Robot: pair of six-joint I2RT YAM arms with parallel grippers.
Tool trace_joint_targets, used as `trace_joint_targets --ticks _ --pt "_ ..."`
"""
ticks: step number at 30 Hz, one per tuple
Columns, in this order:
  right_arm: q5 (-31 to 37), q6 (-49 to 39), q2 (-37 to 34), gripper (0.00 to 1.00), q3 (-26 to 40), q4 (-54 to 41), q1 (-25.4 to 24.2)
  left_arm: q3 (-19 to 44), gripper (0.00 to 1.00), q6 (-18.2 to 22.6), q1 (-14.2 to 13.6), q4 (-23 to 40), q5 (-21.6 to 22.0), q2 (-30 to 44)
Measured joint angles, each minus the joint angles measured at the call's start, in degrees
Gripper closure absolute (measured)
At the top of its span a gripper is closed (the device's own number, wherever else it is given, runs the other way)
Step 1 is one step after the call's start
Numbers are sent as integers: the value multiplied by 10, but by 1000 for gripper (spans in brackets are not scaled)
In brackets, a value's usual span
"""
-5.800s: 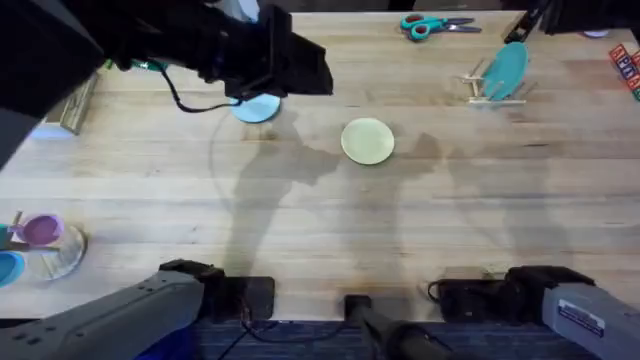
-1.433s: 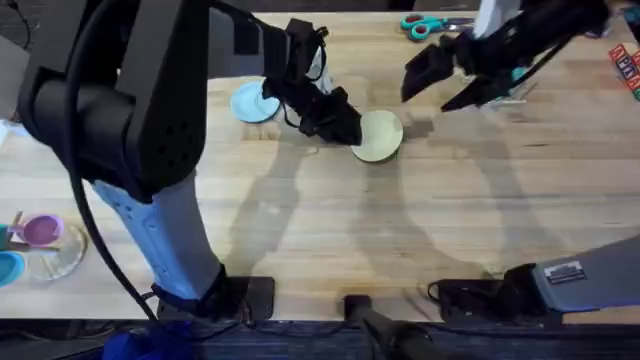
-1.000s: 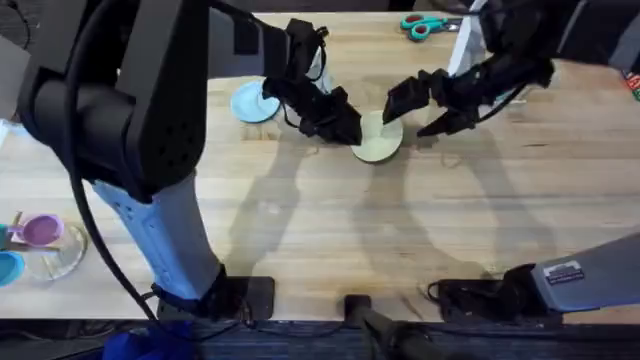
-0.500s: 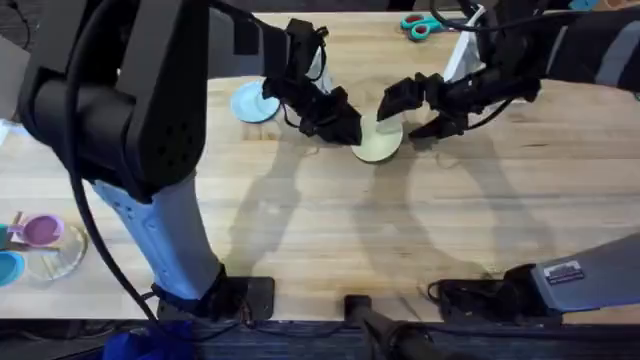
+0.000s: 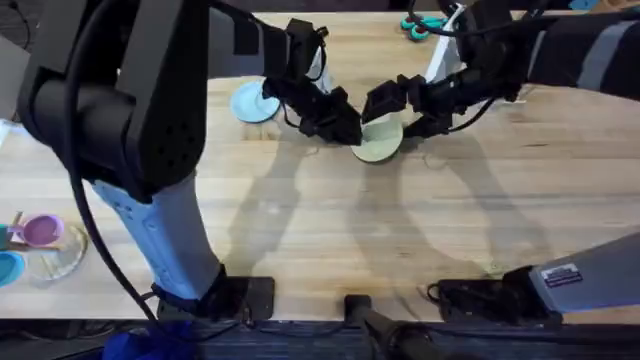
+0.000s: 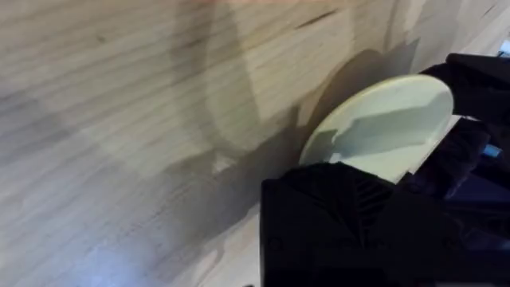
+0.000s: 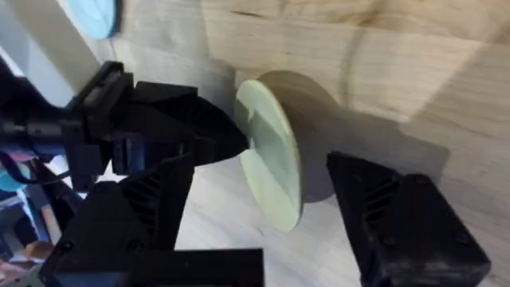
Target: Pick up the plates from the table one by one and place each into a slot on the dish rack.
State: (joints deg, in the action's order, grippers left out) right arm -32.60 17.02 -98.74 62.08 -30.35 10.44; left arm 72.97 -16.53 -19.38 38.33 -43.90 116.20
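My right gripper grabs the pale yellow plate by its rim [image 7: 292,182] next, to stand it in a slot on the dish rack.
The pale yellow plate [image 5: 378,142] sits mid-table, tipped up on its edge. My left gripper [image 5: 345,126] is shut on its left rim, and the left wrist view has the plate [image 6: 374,127] just past the black finger. Reaching in from the right, my right gripper [image 5: 402,113] is open. Its fingers [image 7: 135,223] stand one on each side of the tilted plate [image 7: 275,151] without closing on it. The light blue plate [image 5: 250,101] lies flat to the left, beside the left arm. The dish rack is hidden behind the right arm.
Teal-handled scissors [image 5: 424,22] lie at the table's far edge. At the near left stand a purple cup [image 5: 39,230] and a clear glass dish [image 5: 60,258]. Bare wood [image 5: 400,230] stretches across the near half of the table.
The right gripper has moved left and down from the rack side until its open fingers straddle the yellow plate. The left gripper has moved down to the plate, holding the plate's rim.
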Motion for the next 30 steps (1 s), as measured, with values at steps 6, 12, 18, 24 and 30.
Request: trace_joint_targets --ticks 6,12,18,24,30 --pt "9 11 0 7 0 2 0 0 958 0 0 0 0 0" --pt "13 14 0 116 0 2 0 0 958 0 0 0 0 0" --pt "14 17 0 356 0 2 0 0 958 0 0 0 0 0" --pt "29 18 0 789 -1 2 -3 0 958 0 0 0 0 0" --pt "22 18 0 961 -1 3 -8 0 958 0 1 0 -1 0"
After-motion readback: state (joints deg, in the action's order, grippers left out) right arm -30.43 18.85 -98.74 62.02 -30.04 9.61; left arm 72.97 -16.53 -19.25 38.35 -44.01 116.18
